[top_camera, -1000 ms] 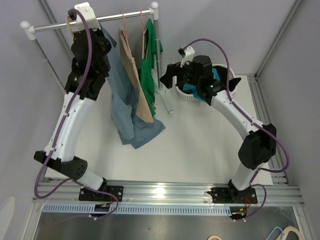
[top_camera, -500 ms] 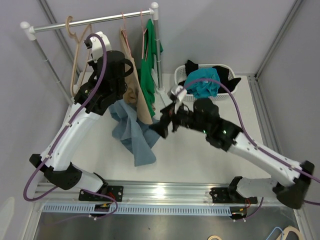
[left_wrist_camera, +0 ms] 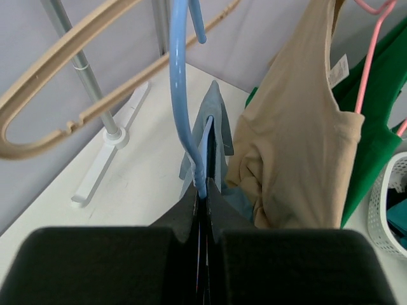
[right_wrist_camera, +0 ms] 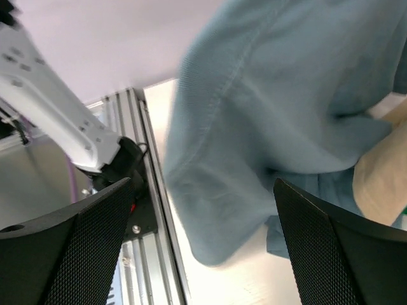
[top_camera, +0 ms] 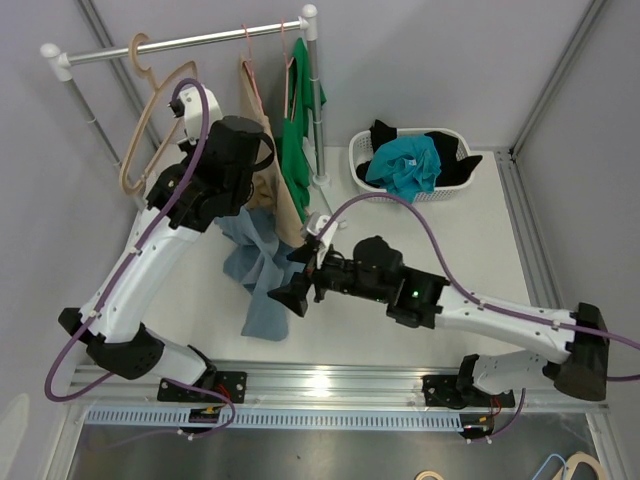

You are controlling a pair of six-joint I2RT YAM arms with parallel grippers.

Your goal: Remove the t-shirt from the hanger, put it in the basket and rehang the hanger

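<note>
My right gripper should reach the t-shirt [top_camera: 262, 272]. It should pull the t-shirt off the hanger by grabbing the loose fold of cloth in front of its open fingers, which is free of the hanger.
The blue-grey t-shirt [top_camera: 262, 272] hangs on a blue hanger [left_wrist_camera: 180, 95], off the rail, with its lower end resting on the table. My left gripper [left_wrist_camera: 205, 190] is shut on the hanger's hook stem; in the top view it is hidden under its wrist [top_camera: 238, 150]. The shirt's collar [left_wrist_camera: 215, 130] shows just beyond the fingers. My right gripper [top_camera: 290, 280] is open and empty, facing the shirt's lower hem. In the right wrist view the shirt [right_wrist_camera: 267, 114] fills the space ahead of the gripper [right_wrist_camera: 203, 235], not between the fingers [right_wrist_camera: 76, 248].
The clothes rail [top_camera: 200, 40] holds an empty wooden hanger [top_camera: 150, 120], a tan garment [top_camera: 262, 110] and a green one [top_camera: 298, 130] on pink hangers. A white basket [top_camera: 362, 150] of clothes stands at the back right. The left arm's base [right_wrist_camera: 57, 121] and front rail lie near the hem.
My left gripper took the blue hanger with the shirt off the rail and lowered it forward. My right arm swung from the basket to the shirt's lower hem.
</note>
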